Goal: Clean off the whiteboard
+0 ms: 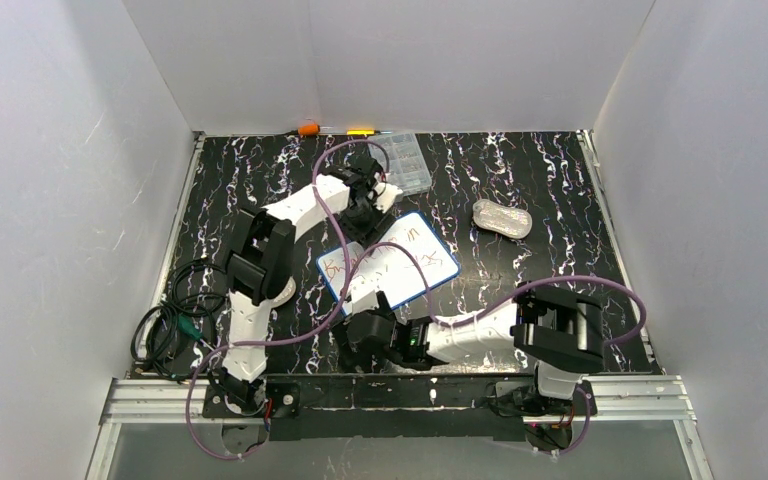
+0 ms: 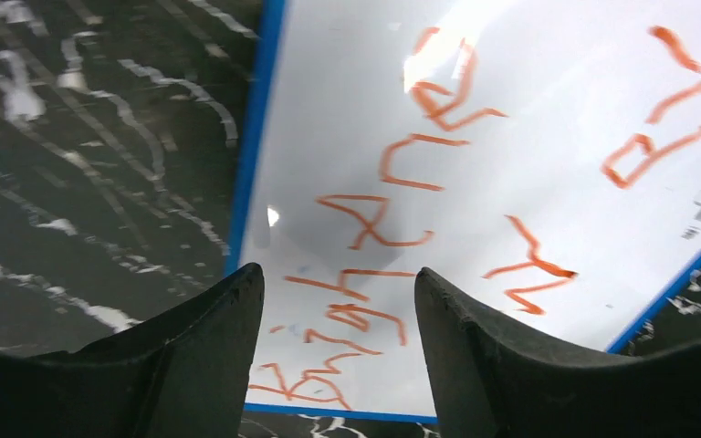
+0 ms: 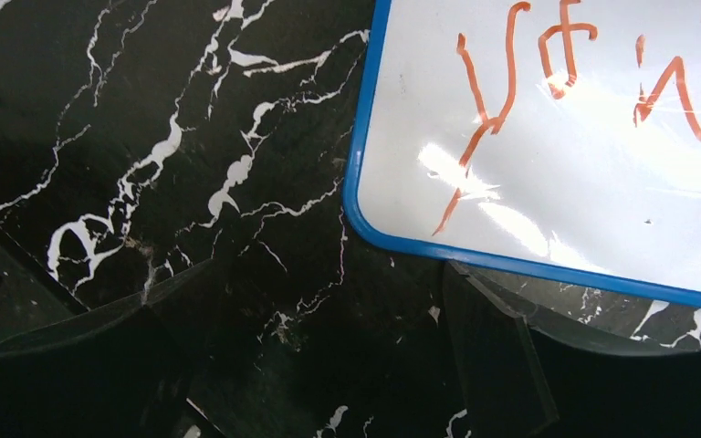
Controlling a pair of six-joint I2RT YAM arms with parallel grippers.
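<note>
The right gripper grabs the silvery oblong object by its end nearest the whiteboard next, and the object's free broad side then erases the scribbles.
The whiteboard [image 1: 390,260] lies flat in the middle of the black marbled table, blue-rimmed and covered in reddish-orange scribbles [image 2: 392,173]. My left gripper [image 1: 362,218] hangs over the board's far left part. In the left wrist view its fingers [image 2: 338,274] stand apart above the writing with nothing between them. My right gripper [image 1: 352,335] sits low by the board's near left corner. It is open wide over bare table [image 3: 329,269], and the board's blue rim [image 3: 365,228] lies just beyond its right finger [image 3: 488,347].
A clear plastic compartment box [image 1: 405,162] sits at the back, just behind the left arm. A silvery oblong object [image 1: 502,218] lies to the right of the board. Orange [image 1: 308,129] and yellow [image 1: 362,131] items rest against the back wall. Cables [image 1: 170,325] pile up at the near left.
</note>
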